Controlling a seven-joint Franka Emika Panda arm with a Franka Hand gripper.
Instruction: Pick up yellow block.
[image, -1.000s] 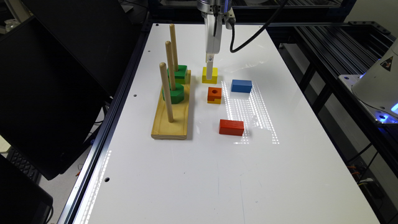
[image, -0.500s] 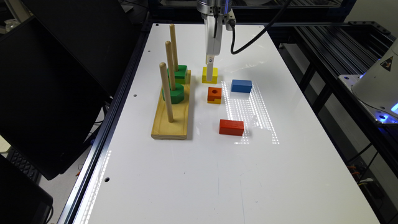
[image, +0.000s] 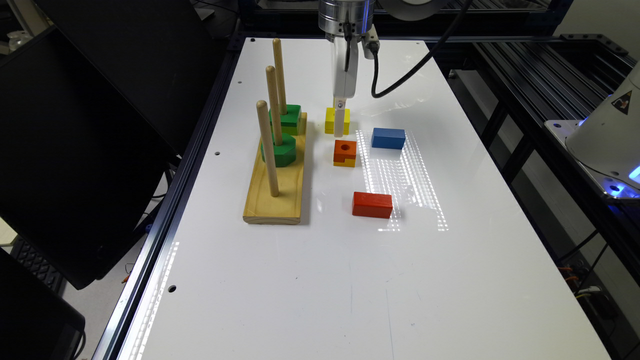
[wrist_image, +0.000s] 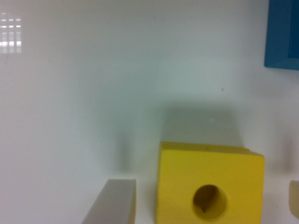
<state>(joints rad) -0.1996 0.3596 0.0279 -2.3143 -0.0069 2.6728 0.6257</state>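
My gripper needs to pick up the block next, so it should grab the yellow block (wrist_image: 210, 186) by its opposite sides around the round hole (wrist_image: 209, 201).
The yellow block (image: 330, 121) lies on the white table (image: 310, 280), just to the exterior view's right of the peg board. My gripper (image: 340, 128) has come straight down over it. The wrist view has the yellow block (wrist_image: 210, 186), its round hole facing up, between my two grey fingers (wrist_image: 112, 201). On one side a small gap shows between finger and block. The gripper (wrist_image: 203, 203) is open, standing around the block and not clamped on it.
A wooden peg board (image: 275, 197) with three upright pegs and two green blocks (image: 284, 150) stands at the exterior view's left. An orange-topped block (image: 345, 151), a blue block (image: 388, 138) and a red block (image: 372, 204) lie close by. Black panels line the table's left edge.
The gripper has come down from just above the yellow block until its fingers stand on either side of it. The blocks have not moved.
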